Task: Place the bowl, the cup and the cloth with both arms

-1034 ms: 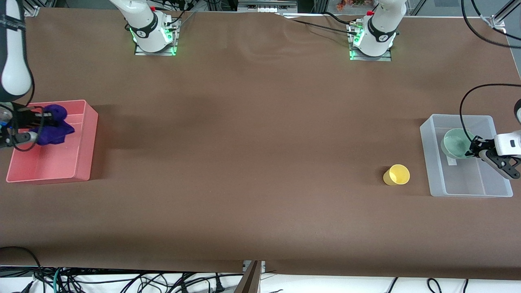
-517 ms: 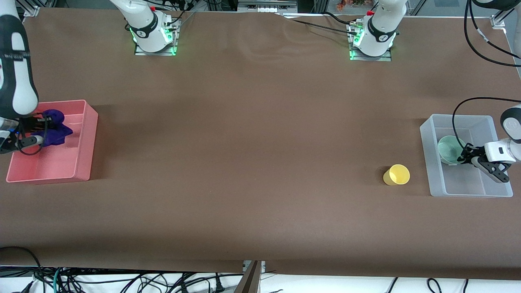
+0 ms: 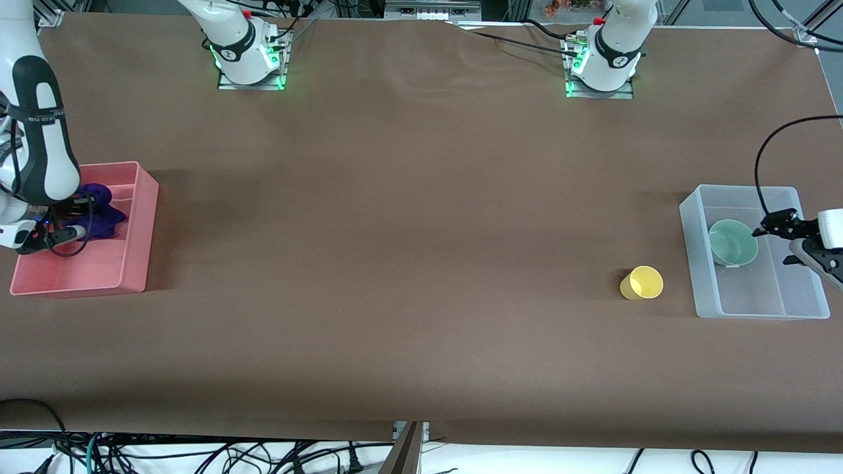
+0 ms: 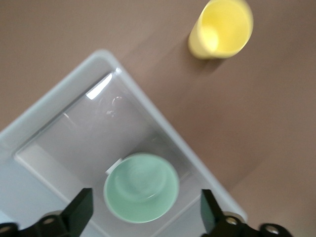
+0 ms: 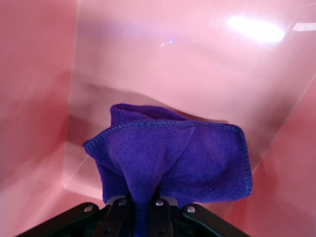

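Note:
My left gripper grabs the yellow cup by its open rim (image 3: 660, 282) next, to place the cup in the pale green bowl (image 3: 733, 242).
The pale green bowl (image 3: 733, 242) stands upright in the clear bin (image 3: 757, 304). My left gripper (image 3: 777, 240) is open and empty above it; in the left wrist view the bowl (image 4: 141, 186) lies between the spread fingers of the left gripper (image 4: 145, 213), below them. The yellow cup (image 3: 642, 283) stands on the table beside the clear bin, also in the left wrist view (image 4: 220, 27). My right gripper (image 3: 82, 218) is shut on the purple cloth (image 3: 103, 214), low inside the pink bin (image 3: 135, 245). The right wrist view shows the cloth (image 5: 197, 158) pinched in the right gripper (image 5: 140, 210).
The clear bin (image 4: 59, 103) is at the left arm's end of the table, the pink bin (image 5: 148, 59) at the right arm's end. The brown table stretches between them. Cables hang near the left gripper.
My left gripper has let go of the bowl, opened and risen; the bowl now rests in the clear bin. My right gripper has sunk deeper into the pink bin with the cloth.

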You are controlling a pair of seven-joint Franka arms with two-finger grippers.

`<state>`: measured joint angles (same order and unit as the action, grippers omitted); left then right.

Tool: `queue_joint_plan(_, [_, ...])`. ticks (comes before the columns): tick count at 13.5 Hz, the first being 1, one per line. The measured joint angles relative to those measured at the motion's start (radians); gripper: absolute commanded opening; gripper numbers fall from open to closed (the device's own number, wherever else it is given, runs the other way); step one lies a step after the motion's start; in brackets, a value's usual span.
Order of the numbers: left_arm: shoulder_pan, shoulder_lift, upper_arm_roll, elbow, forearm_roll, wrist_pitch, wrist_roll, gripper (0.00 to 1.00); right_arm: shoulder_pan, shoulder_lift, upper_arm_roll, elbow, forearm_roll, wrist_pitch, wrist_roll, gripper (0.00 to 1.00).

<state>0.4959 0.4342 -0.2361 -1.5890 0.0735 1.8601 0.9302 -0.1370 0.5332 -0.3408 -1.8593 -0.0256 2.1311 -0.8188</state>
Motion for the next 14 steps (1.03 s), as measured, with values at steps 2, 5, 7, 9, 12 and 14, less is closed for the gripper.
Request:
queue_joint_plan(2, [-0.102, -0.010, -0.007, -0.007, 0.000, -0.001, -0.158, 1.00, -0.005, 0.024, 0.000, 0.000, 0.005, 0.013, -0.006, 0.00])
queue_joint_plan(5, [-0.232, 0.031, -0.006, -0.029, 0.006, 0.098, -0.350, 1.00, -0.005, 0.046, 0.000, 0.000, 0.033, 0.037, -0.009, 0.00])
queue_joint_plan(7, [-0.246, 0.094, -0.001, -0.045, 0.028, 0.207, -0.389, 0.95, -0.005, 0.063, 0.000, 0.000, 0.036, 0.059, -0.009, 0.00])
queue_joint_plan(9, [-0.237, 0.164, 0.011, -0.046, 0.030, 0.290, -0.390, 0.69, -0.005, 0.078, 0.000, 0.000, 0.037, 0.070, -0.009, 0.51])
queue_joint_plan(12, [-0.231, 0.231, 0.017, -0.046, 0.030, 0.372, -0.390, 0.00, -0.004, 0.079, 0.001, 0.008, 0.059, 0.071, -0.011, 1.00])
queue_joint_plan(14, [-0.229, 0.260, 0.019, -0.045, 0.030, 0.401, -0.390, 0.00, -0.002, 0.072, 0.002, 0.043, 0.066, 0.035, -0.011, 1.00])
